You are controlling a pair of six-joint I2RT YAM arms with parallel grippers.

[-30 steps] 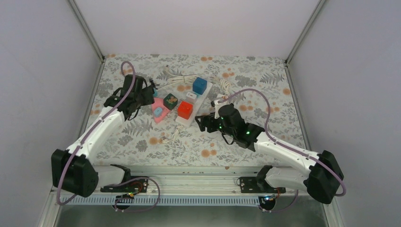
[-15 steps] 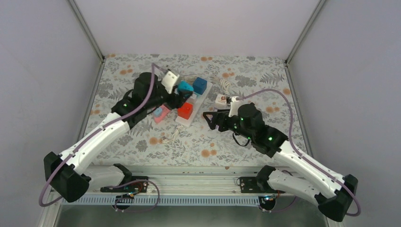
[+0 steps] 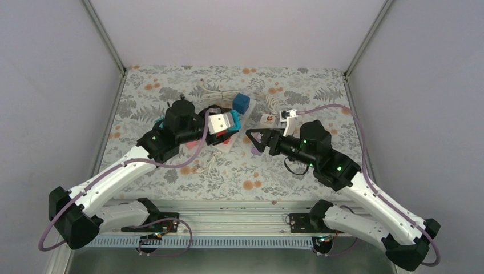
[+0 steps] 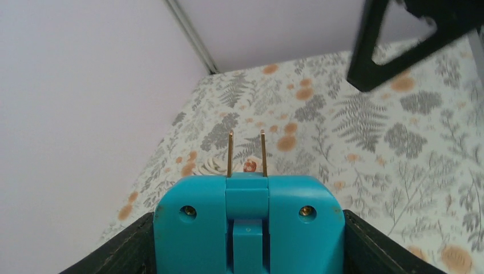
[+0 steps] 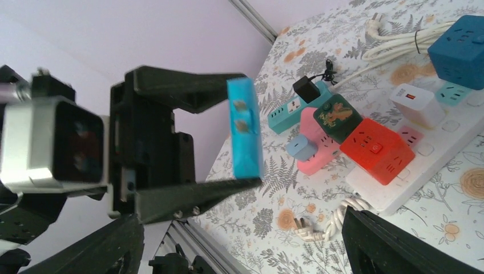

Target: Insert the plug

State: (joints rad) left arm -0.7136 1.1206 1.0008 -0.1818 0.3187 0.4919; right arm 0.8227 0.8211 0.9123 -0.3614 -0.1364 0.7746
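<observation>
My right gripper will next grab the plug across its flat sides, prongs free, so my left gripper can regrip and insert it.
The plug (image 4: 248, 220) is a flat teal block with two brass prongs (image 4: 245, 154) pointing away from the left wrist camera. My left gripper (image 4: 248, 242) is shut on it, one black finger on each side. From above, the left gripper (image 3: 228, 121) holds the plug (image 3: 234, 119) in the air over the white power strip (image 3: 249, 112). In the right wrist view the plug (image 5: 245, 128) sits between the left gripper's fingers. My right gripper (image 3: 253, 142) stands open and empty just right of the plug, facing it. Its fingers (image 5: 394, 245) frame the bottom of the right wrist view.
The white power strip (image 5: 451, 131) carries a red cube (image 5: 376, 149), a blue cube (image 5: 459, 48) and a white charger (image 5: 416, 105). Beside it lie a pink strip (image 5: 319, 149), a green cube (image 5: 337, 114), a teal strip (image 5: 288, 112) and a black adapter (image 5: 308, 88). A loose white cord plug (image 5: 305, 228) lies nearer.
My left arm has swung from the far left to the right and nearer, lifting the teal plug with it. My right arm has risen and turned its open gripper towards the plug.
</observation>
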